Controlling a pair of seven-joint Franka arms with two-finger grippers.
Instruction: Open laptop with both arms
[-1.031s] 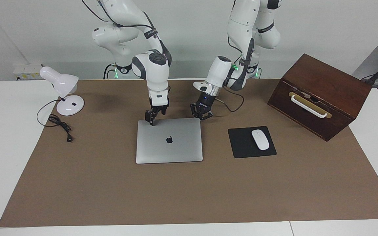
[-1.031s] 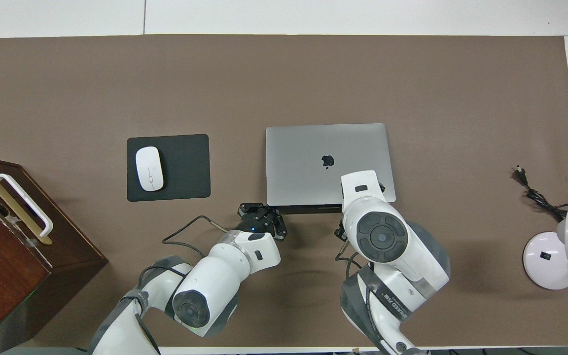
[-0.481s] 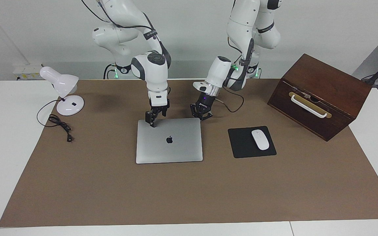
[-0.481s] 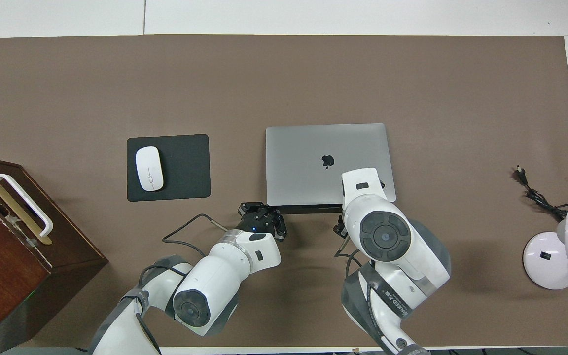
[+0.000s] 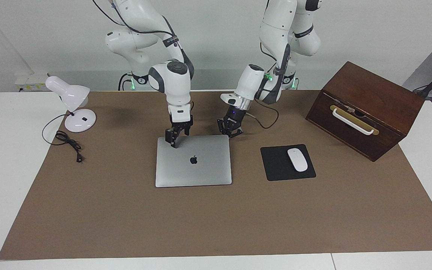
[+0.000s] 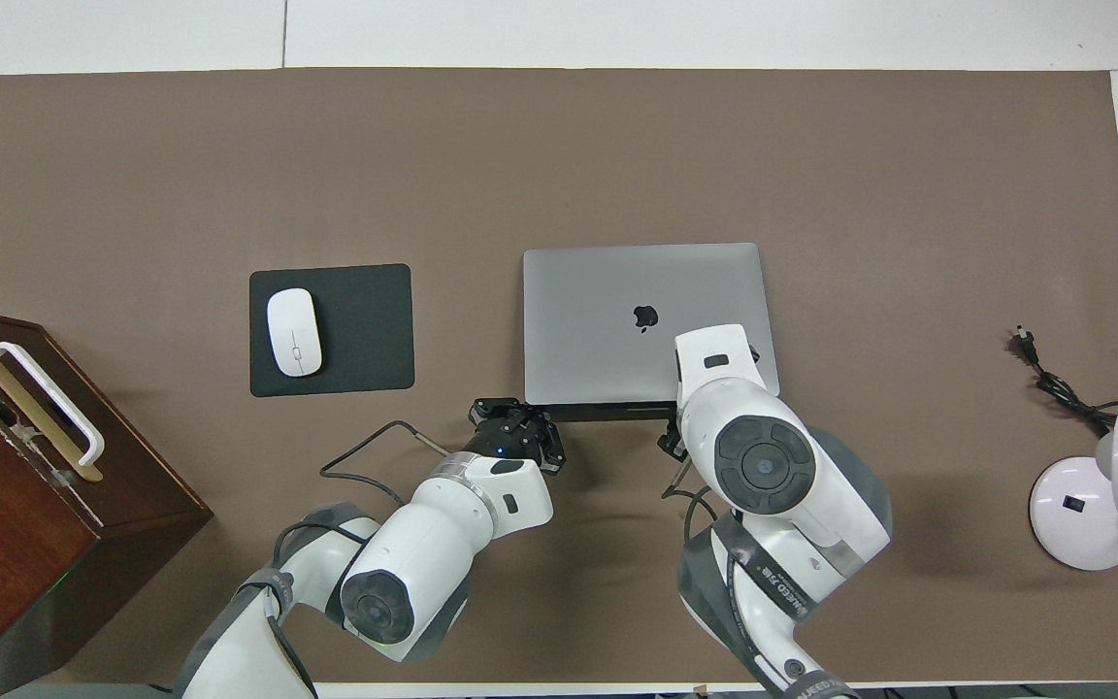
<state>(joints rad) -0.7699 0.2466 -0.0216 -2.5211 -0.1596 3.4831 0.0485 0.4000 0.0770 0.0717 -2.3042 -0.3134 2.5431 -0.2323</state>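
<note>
My right gripper is already at the lid's front edge (image 6: 608,408), opposite the hinge, and the slightly raised lid needs to tilt farther back next to open the laptop (image 6: 644,303).
The laptop (image 5: 193,161) lies slightly open on the brown mat, its lid with the dark logo facing up and its front edge a little raised; it also shows in the overhead view (image 6: 617,291). My right gripper (image 5: 178,137) is open, with its lower fingertip down on the lid at the corner nearest the robots, toward the right arm's end. In the overhead view its own wrist hides it. My left gripper (image 5: 230,131) is open and sits low at the laptop's other near corner, just off the edge; it also shows in the overhead view (image 6: 517,432).
A black mouse pad (image 5: 276,167) with a white mouse (image 5: 297,159) lies beside the laptop toward the left arm's end. A wooden box (image 5: 366,108) with a white handle stands past it. A white desk lamp (image 5: 71,101) and its cable (image 5: 68,142) are at the right arm's end.
My right gripper has crept a little farther over the lid's corner. The left gripper and the laptop have hardly moved.
</note>
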